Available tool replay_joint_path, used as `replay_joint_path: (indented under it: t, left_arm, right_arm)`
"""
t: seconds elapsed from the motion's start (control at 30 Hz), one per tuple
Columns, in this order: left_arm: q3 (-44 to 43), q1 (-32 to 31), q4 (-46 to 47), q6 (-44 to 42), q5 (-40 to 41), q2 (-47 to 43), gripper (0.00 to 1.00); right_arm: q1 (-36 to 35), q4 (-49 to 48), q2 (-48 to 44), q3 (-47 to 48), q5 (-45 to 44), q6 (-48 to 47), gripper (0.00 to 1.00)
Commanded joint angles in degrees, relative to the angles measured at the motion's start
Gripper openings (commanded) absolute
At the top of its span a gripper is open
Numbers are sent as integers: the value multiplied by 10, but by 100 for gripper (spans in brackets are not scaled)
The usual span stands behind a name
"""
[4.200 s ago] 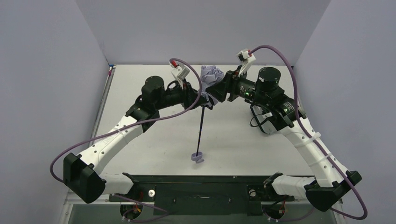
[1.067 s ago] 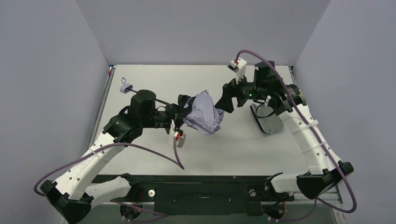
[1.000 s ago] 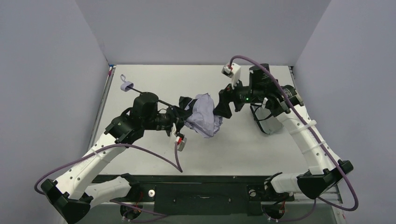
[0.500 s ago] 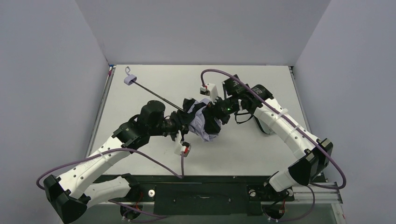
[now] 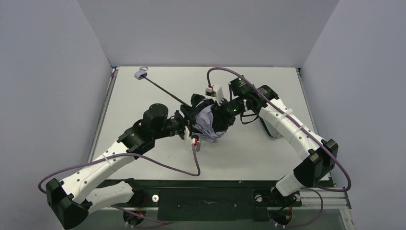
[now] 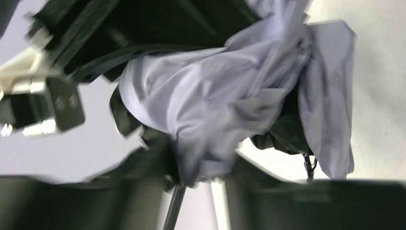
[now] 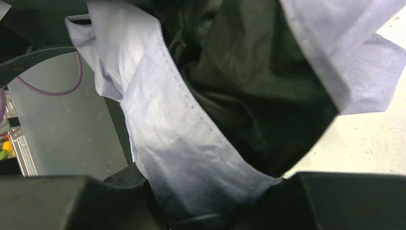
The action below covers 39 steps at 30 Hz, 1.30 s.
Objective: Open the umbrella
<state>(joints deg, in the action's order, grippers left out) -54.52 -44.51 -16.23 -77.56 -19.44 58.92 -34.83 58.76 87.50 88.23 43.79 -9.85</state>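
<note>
I will use my left gripper to grab the umbrella by its thin black shaft (image 5: pixel 165 91), which leaves the canopy (image 5: pixel 207 126) free for my right gripper to open.
The umbrella hangs half folded over the middle of the table. Its crumpled lavender canopy (image 5: pixel 207 126) shows black lining. The thin black shaft (image 5: pixel 165 91) runs up-left to the pale handle (image 5: pixel 140 74) near the far left corner. My left gripper (image 5: pixel 190 126) is at the canopy's left side, and fabric (image 6: pixel 210 110) bunches down between its fingers (image 6: pixel 201 191), with a thin rod beside it. My right gripper (image 5: pixel 221 119) presses in from the right. A lavender fabric strip (image 7: pixel 167 129) runs down into its jaws (image 7: pixel 210 211), with black lining (image 7: pixel 249 81) beside it.
A grey, dark-rimmed object (image 5: pixel 269 128) lies on the white table (image 5: pixel 268 158) under the right forearm. Purple cables (image 5: pixel 177 165) loop off both wrists. Grey walls close in the left, far and right sides. The metal rail (image 5: pixel 206 199) runs along the near edge.
The right arm has come down at the canopy. The left arm has turned the umbrella, so the handle has travelled along the left side toward the far edge.
</note>
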Motion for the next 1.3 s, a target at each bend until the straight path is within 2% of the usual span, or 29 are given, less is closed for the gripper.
replay_joint_path:
  t: [0.0,0.07,0.17,0.23,0.27,0.3,0.33,0.37,0.4,0.43,0.47,0.6,0.63,0.7,0.9,1.1,1.27]
  left_arm:
    - [-40,12,81,161,18,-45,66]
    - [-40,21,70,210,16,-64,75]
    - [-50,54,50,312,14,-81,80]
    - [-73,102,37,436,3,-78,80]
    - [-95,126,35,542,-16,-67,80]
    - [-126,173,33,599,-30,-45,79]
    - [-141,200,32,716,-71,-30,78]
    - [-173,246,39,782,-94,0,77]
    - [-186,267,49,893,-139,15,77]
    - [-201,296,82,947,-158,41,77]
    - [-205,312,104,1037,-186,51,77]
    - [-195,319,282,1202,-208,78,78]
    - [-189,318,325,1221,-208,84,78]
    - [-187,315,353,1273,-195,91,79]
    - [-185,294,407,1290,-193,102,81]
    - [-180,266,411,1283,-151,113,80]
    - [-188,262,391,1290,-111,119,73]
  right_arm:
    - [33,-71,-54,-5,25,27,0]
    - [52,-118,-72,-19,18,54,0]
    - [74,-193,-92,-31,8,89,0]
    - [76,-235,-107,-40,-8,112,0]
    - [75,-270,-119,-51,-13,132,0]
    - [74,-289,-125,-57,-23,150,0]
    - [70,-321,-137,-69,-29,157,0]
    - [66,-335,-149,-75,-45,166,0]
    - [57,-357,-155,-85,-54,168,0]
    - [53,-368,-166,-90,-71,171,0]
    - [44,-386,-171,-99,-80,173,0]
    - [17,-423,-195,-121,-119,178,0]
    - [12,-425,-199,-123,-128,178,0]
    - [1,-430,-203,-126,-137,179,0]
    - [-18,-446,-206,-134,-150,184,0]
    - [-37,-463,-207,-133,-157,193,0]
    - [-50,-473,-217,-136,-177,197,0]
